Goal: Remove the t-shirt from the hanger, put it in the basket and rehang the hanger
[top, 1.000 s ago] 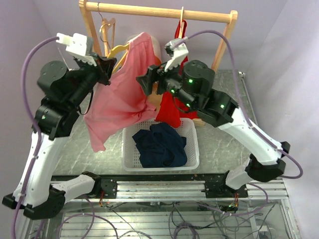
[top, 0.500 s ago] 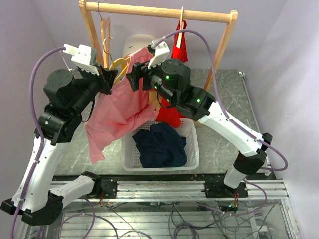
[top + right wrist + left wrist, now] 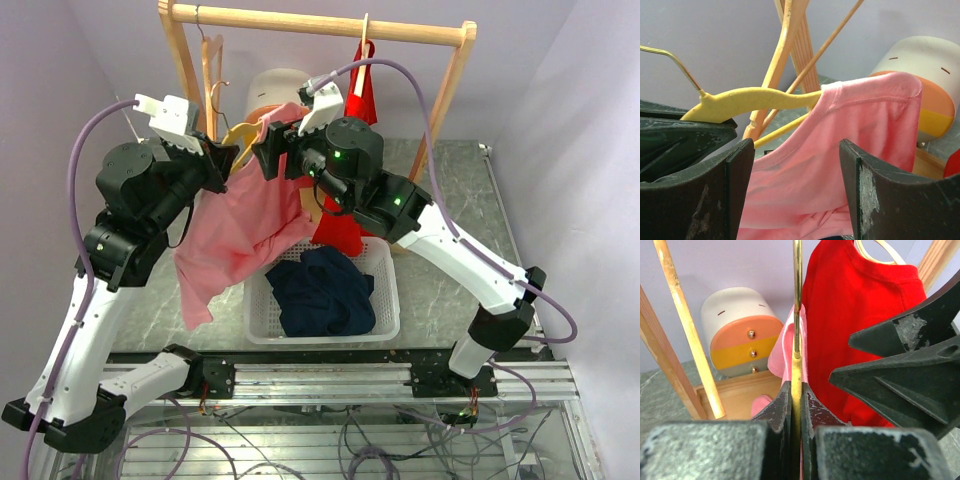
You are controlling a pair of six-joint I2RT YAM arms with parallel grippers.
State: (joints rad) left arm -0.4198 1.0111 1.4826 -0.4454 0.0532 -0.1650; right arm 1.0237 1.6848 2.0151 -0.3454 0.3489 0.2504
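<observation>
My right gripper should next grab the pink t-shirt (image 3: 245, 225) by its collar and shoulder. Then it can pull the t-shirt off the hanger.
A pink t-shirt (image 3: 245, 225) hangs half off a yellow hanger (image 3: 243, 130), one shoulder still draped over the hanger's arm. My left gripper (image 3: 222, 160) is shut on the yellow hanger (image 3: 796, 385) and holds it in the air below the rail. My right gripper (image 3: 268, 148) is open, its fingers on either side of the pink t-shirt's collar and shoulder (image 3: 840, 150), right next to the left gripper. The hanger (image 3: 750, 100) shows bare on its left side in the right wrist view.
A red t-shirt (image 3: 352, 190) hangs on the wooden rack (image 3: 320, 22). A white basket (image 3: 390, 300) holds dark blue clothes (image 3: 320, 290). A white-and-orange drawer unit (image 3: 742, 332) stands behind the rack. An empty wooden hanger (image 3: 212, 75) hangs at the left.
The right arm moved slightly down and left to the shirt's shoulder beside the left gripper. The left gripper moved slightly right with the hanger.
</observation>
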